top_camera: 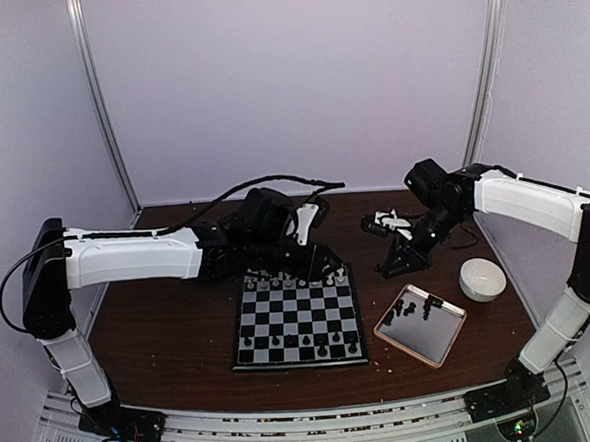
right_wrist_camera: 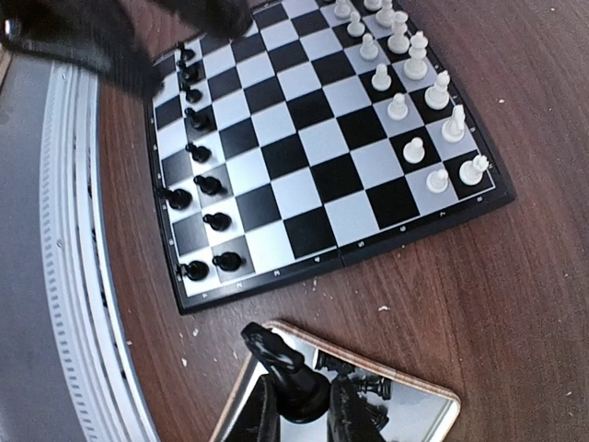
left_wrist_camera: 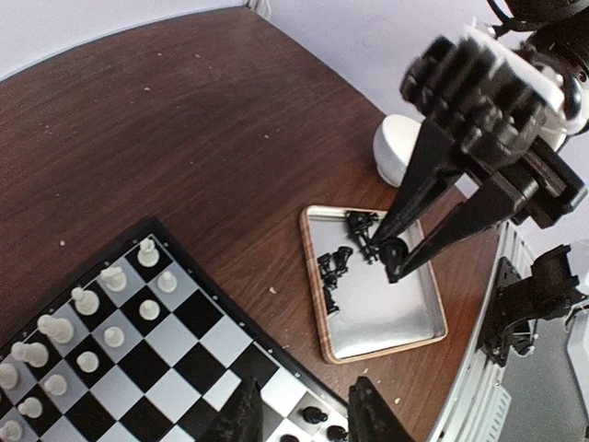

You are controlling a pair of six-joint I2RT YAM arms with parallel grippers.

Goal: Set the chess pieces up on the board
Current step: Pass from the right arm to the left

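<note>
The left gripper reaches the black knight and grabs it by its upper part (left_wrist_camera: 394, 265) next. This leaves the piece's base free to stand on a square.
The board (top_camera: 297, 326) lies in the middle of the table. White pieces (top_camera: 294, 280) stand in its far rows and black pieces (top_camera: 300, 343) in its near rows. My right gripper (right_wrist_camera: 308, 416) is shut on a black knight (right_wrist_camera: 281, 354) and holds it above the far corner of the tray (right_wrist_camera: 433, 396). It also shows in the top view (top_camera: 390, 268) and in the left wrist view (left_wrist_camera: 396, 253). Several loose black pieces (left_wrist_camera: 339, 262) lie in the tray. My left gripper (left_wrist_camera: 299, 419) is open and empty above the board's far right corner (top_camera: 323, 262).
The tan-rimmed metallic tray (top_camera: 423, 341) lies right of the board. A white bowl (top_camera: 482, 279) stands further right. Small crumbs dot the brown table between board and tray. Dark cables run along my arms.
</note>
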